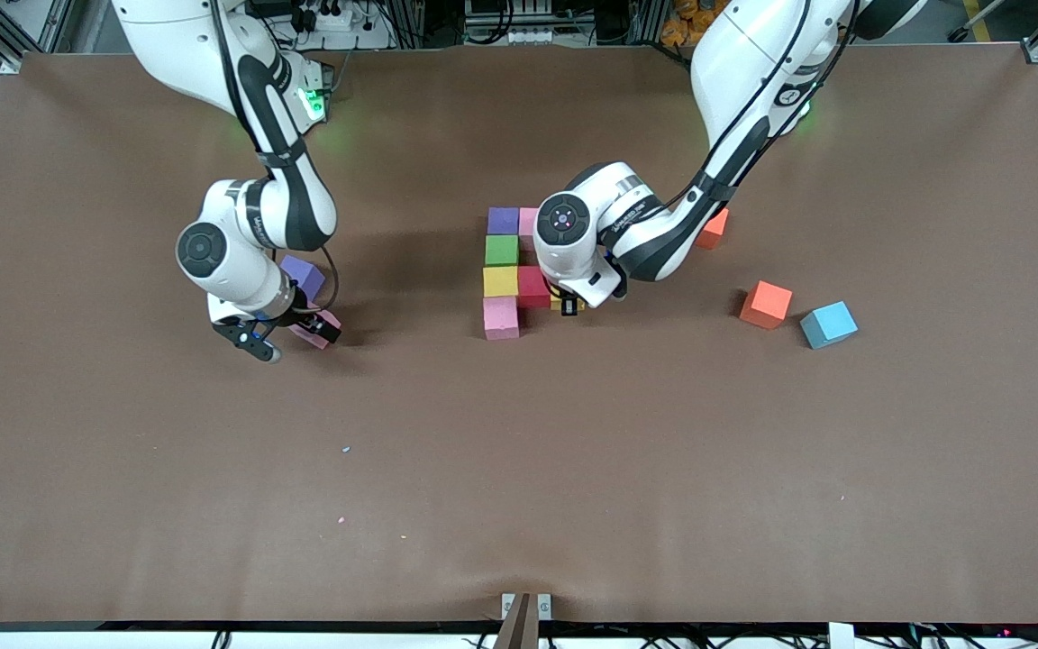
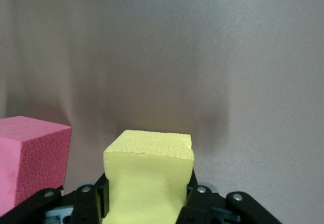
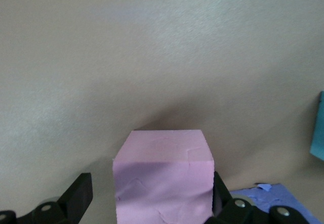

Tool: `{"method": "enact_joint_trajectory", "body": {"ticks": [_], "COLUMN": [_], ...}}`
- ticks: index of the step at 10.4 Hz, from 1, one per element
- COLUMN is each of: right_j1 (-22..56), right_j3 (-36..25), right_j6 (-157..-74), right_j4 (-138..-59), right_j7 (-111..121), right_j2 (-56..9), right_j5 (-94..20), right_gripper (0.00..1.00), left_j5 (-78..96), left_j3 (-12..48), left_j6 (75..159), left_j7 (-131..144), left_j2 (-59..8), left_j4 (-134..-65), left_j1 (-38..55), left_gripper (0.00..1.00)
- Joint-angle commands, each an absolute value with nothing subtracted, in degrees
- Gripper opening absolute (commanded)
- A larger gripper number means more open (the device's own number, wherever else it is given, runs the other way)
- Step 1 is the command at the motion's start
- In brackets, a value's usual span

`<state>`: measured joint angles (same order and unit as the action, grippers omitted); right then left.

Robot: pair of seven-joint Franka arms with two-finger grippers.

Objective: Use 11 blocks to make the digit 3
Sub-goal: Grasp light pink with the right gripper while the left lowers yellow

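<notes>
My right gripper will next grab the loose pink block by its two opposite sides to add it to the digit 3's column.
A column of blocks stands mid-table: purple, green, yellow and pink. Another pink block touches the purple one, and a red block touches the yellow one. My left gripper is shut on a second yellow block, low beside the red block. A pink block shows beside it. My right gripper stands open around a loose pink block, with a gap at one finger. A purple block lies next to it.
Toward the left arm's end lie an orange-red block, a light-blue cube and another orange-red block partly under the left arm. A light-blue edge shows in the right wrist view.
</notes>
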<state>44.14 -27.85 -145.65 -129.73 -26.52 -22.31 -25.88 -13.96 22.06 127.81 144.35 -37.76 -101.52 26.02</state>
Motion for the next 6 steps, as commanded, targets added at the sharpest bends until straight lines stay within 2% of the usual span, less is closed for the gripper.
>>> {"method": "enact_joint_trajectory", "body": {"ticks": [1,3,4,5,6], "right_j1": [45.5,46.2,46.3,46.0,45.5], "right_j3": [-28.0,-28.0,-28.0,-28.1,-28.1], "right_j6": [-146.4,-146.9,-146.8,-146.8,-146.8], "right_j4": [-128.9,-128.9,-128.9,-128.9,-128.9], "right_j7": [-25.3,-24.8,-22.5,-19.6,-17.9], "right_j2": [-24.0,-24.0,-24.0,-24.0,-24.0], "right_j5": [-27.6,-27.2,-27.2,-27.2,-27.2], "right_gripper": [1.0,1.0,1.0,1.0,1.0], "left_j5": [-14.1,-14.0,-14.1,-14.2,-14.2], "left_j3": [21.5,21.5,21.5,21.5,21.5], "left_j6": [126.7,126.7,126.7,126.7,126.7], "left_j7": [145.3,145.3,145.2,145.1,145.2], "left_j2": [-38.8,-38.8,-38.8,-38.8,-38.8], "left_j4": [-99.9,-99.9,-99.9,-99.9,-99.9], "left_j1": [26.8,26.8,26.8,26.8,26.8], "left_gripper": [0.13,0.23,0.47,0.96,1.0]}}
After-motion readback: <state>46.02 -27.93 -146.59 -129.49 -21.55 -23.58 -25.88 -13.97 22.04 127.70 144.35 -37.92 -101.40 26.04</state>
